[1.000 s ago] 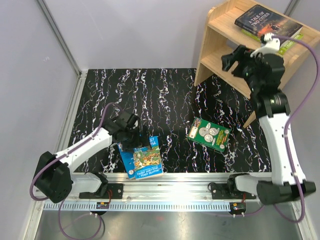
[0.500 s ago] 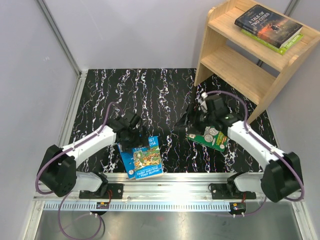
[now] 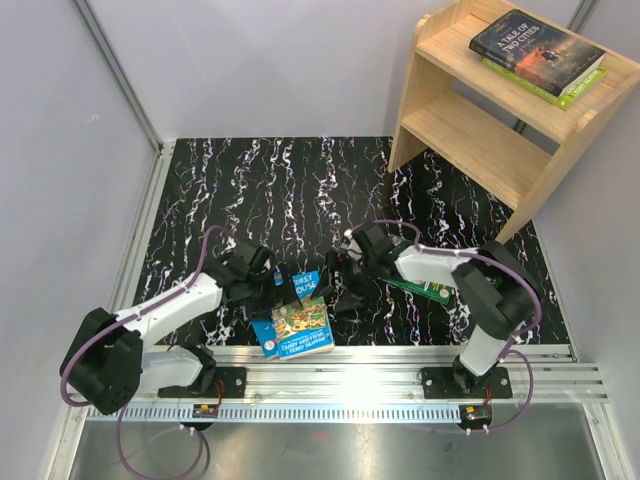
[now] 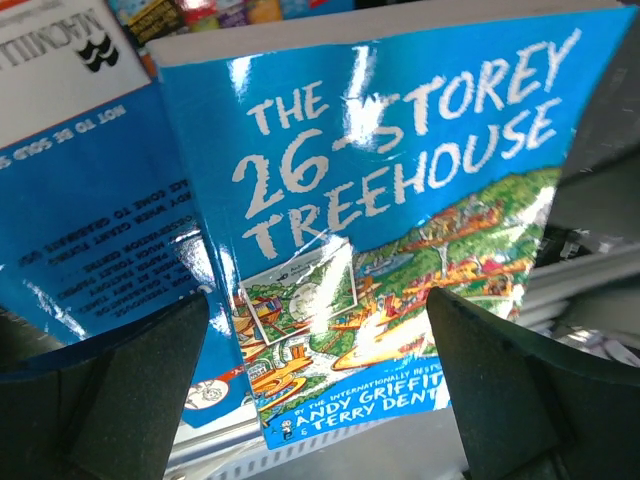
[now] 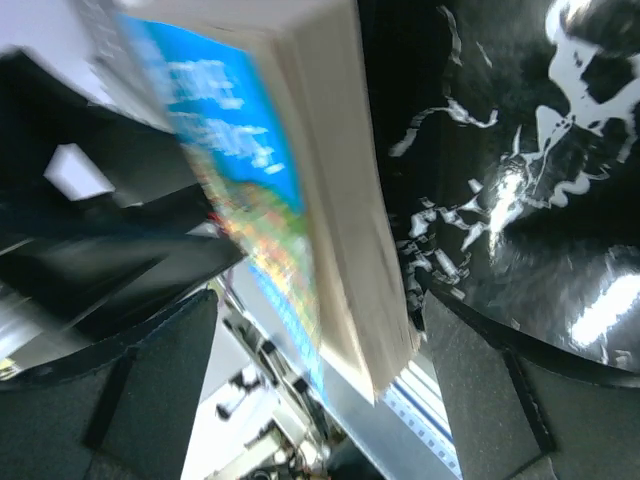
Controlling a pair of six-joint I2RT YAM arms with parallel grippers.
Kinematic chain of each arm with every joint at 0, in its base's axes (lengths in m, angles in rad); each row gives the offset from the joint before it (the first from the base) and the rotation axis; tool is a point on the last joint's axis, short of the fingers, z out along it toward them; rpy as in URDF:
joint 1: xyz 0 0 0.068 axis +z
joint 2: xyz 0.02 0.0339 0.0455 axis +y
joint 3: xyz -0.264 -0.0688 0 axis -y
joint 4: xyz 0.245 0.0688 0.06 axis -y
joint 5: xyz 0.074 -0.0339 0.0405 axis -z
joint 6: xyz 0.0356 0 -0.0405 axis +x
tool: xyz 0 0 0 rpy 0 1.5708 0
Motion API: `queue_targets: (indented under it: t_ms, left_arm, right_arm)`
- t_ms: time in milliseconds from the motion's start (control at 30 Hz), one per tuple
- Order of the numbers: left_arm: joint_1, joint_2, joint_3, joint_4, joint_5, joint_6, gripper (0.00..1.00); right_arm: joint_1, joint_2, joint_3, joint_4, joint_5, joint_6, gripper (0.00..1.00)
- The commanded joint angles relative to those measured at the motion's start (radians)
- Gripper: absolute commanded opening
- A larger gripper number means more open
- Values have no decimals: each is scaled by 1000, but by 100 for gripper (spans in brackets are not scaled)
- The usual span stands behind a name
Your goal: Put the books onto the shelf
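I should next grab the colourful illustrated book by its page edge [image 3: 328,320] [image 5: 345,225] with my right gripper, so the opposite side stays free for my left gripper.
A colourful illustrated book [image 3: 303,326] lies on a blue book [image 3: 295,285] near the table's front edge. My left gripper [image 3: 270,288] hovers open over them; in the left wrist view the illustrated cover [image 4: 400,180] fills the gap between the fingers [image 4: 110,390]. My right gripper [image 3: 340,283] is open at that book's right side, and the page edge [image 5: 345,230] runs between its fingers [image 5: 520,400]. A dark green coin book [image 3: 428,288] is mostly hidden under the right arm. The shelf [image 3: 480,130] stands far right with a dark book [image 3: 535,42] on a lime green one [image 3: 560,90].
The black marbled tabletop [image 3: 290,190] ends at a metal rail [image 3: 380,352] along the front. A grey wall with a metal post [image 3: 115,70] closes the left side. The shelf's lower tier [image 3: 470,135] holds nothing.
My right arm swung down from the shelf to the table, then left past the coin book to the illustrated book, its jaws widening. The left gripper shifted slightly and the two stacked books turned a little.
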Motion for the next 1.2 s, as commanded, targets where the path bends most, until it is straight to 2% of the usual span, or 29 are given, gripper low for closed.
queue_targets:
  t_ms: [0,233,333,367,467,667,733,767,800,867,1000,1167]
  left_arm:
    - [-9,25,-86,194,106,-41,99]
    - [-9,31,-149,359,202,-65,99]
    - [-9,27,-181,425,235,-90,99]
    - [-9,22,-195,444,243,-96,99]
    - [-9,2,-198,465,259,-99,99]
    - [-9,-41,-140,360,226,-50,99]
    - [-7,-47,-124,347,221,-44,99]
    - [-7,-52,-123,352,223,-39,99]
    - [-9,-55,-118,358,226,-38,99]
    - [-9,-58,-109,369,229,-33,99]
    - [-6,-78,-54,409,279,-13,99]
    - [-3,-92,105,513,419,-15,97]
  right_arm:
    - [37,73,-4,108,-51,28,90]
    - [37,151,-53,196,-70,39,87]
    - [37,142,-58,190,-64,36,74]
    - [37,134,-58,185,-61,32,61]
    - [38,90,-46,125,-30,-3,35]
    - [37,-22,58,-270,106,-170,31]
    - [37,-77,81,-348,180,-227,29]
    - [37,-114,101,-406,200,-237,25]
    - [35,-134,111,-427,222,-256,8]
    - [35,-174,141,-459,222,-264,1]
    - [37,-292,189,-458,132,-251,0]
    - [37,-409,229,-415,-2,-224,0]
